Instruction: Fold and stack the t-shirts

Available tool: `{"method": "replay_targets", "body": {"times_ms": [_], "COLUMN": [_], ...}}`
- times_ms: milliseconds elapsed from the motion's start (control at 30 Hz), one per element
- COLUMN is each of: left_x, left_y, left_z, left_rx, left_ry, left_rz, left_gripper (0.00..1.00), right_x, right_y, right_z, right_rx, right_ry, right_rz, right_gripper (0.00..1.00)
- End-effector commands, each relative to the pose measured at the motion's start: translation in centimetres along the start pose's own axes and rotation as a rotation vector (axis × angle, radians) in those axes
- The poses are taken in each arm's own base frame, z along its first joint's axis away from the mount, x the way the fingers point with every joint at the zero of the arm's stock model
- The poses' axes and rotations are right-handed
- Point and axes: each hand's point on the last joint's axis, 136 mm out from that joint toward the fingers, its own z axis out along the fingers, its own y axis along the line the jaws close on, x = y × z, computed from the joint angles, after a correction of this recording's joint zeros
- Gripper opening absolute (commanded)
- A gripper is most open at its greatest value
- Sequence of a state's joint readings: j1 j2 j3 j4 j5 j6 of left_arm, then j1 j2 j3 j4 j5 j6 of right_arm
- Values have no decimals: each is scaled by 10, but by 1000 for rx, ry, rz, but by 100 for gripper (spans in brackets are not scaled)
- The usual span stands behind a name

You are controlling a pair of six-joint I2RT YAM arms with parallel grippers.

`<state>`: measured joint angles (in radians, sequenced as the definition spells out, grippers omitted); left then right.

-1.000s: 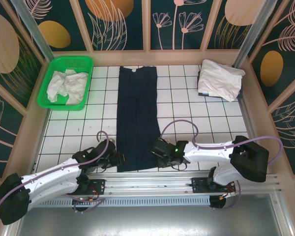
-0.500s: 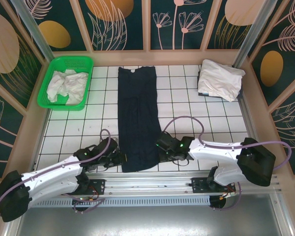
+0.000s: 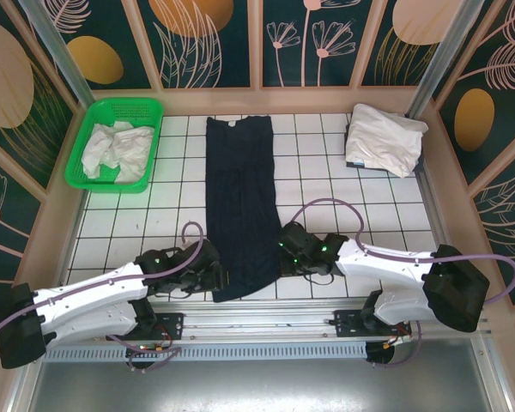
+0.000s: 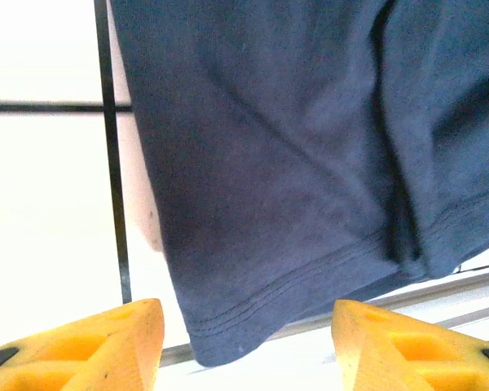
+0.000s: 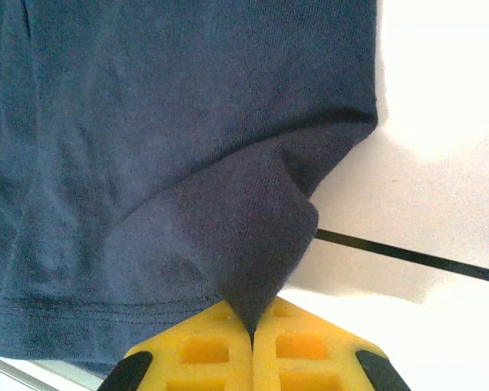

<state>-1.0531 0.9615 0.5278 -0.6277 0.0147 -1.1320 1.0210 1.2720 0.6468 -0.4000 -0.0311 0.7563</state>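
The near end of the navy t-shirt needs to be folded over the t-shirt, so my left gripper next needs to grab the navy t-shirt's loose hem corner (image 3: 218,296) (image 4: 218,343), opposite my right gripper.
The dark navy t-shirt (image 3: 239,197) lies as a long narrow strip down the middle of the tiled table, its near end skewed. My right gripper (image 3: 283,255) is at the strip's near right edge, shut on a pinched fold of the navy cloth (image 5: 252,326). At the near left corner my left gripper (image 3: 215,276) is open. In the left wrist view the hem corner (image 4: 228,334) sits between the spread yellow fingers (image 4: 106,342) without being pinched. Crumpled white t-shirts (image 3: 116,148) fill the green basket. Another white t-shirt (image 3: 384,139) lies folded at the back right.
The green basket (image 3: 84,129) stands at the back left against the wall. Wooden walls enclose the table on three sides. A metal rail (image 3: 266,316) runs along the near edge just in front of the shirt's hem. Bare white tiles flank the navy strip.
My right gripper has shut on the shirt's right edge and moved away from the near edge with it. The left gripper slid right along the hem and opened. The shirt's near end is now skewed.
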Motion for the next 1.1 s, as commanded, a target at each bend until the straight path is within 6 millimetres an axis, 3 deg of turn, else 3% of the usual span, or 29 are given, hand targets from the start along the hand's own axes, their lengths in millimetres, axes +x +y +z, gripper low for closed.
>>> {"method": "replay_targets", "body": {"times_ms": [0, 133, 233, 367, 567, 667, 733, 867, 967, 1067], "left_x": [11, 16, 24, 26, 31, 29, 28, 24, 11, -15], "left_y": [3, -11, -8, -1, 29, 24, 14, 3, -4, -15], "left_z": [12, 26, 39, 37, 27, 30, 37, 41, 25, -7], "left_rx": [1, 67, 65, 40, -81, -78, -58, -69, -68, -40], "left_ry": [18, 26, 55, 57, 66, 66, 72, 72, 14, -122], "left_rz": [-38, -49, -54, -44, -43, -34, -16, 23, 37, 21], "left_gripper": [56, 53, 42, 32, 50, 50, 38, 32, 15, 3], "right_x": [0, 2, 1, 2, 0, -1, -1, -4, -11, -20], "right_y": [-1, 1, 1, -1, -3, -3, -4, -3, 5, 14], "right_z": [1, 6, 7, 6, 4, 4, 5, 3, -5, -14], "right_rx": [-16, -31, -28, -20, -30, -31, -22, -21, -43, -64], "right_ry": [-3, 10, 11, 12, 2, 0, -2, -7, -26, -54], "right_rz": [-17, -26, -34, -34, -23, -23, -18, -21, -32, -40], "right_gripper": [2, 2, 1, 1, 1, 1, 1, 1, 1, 0]}}
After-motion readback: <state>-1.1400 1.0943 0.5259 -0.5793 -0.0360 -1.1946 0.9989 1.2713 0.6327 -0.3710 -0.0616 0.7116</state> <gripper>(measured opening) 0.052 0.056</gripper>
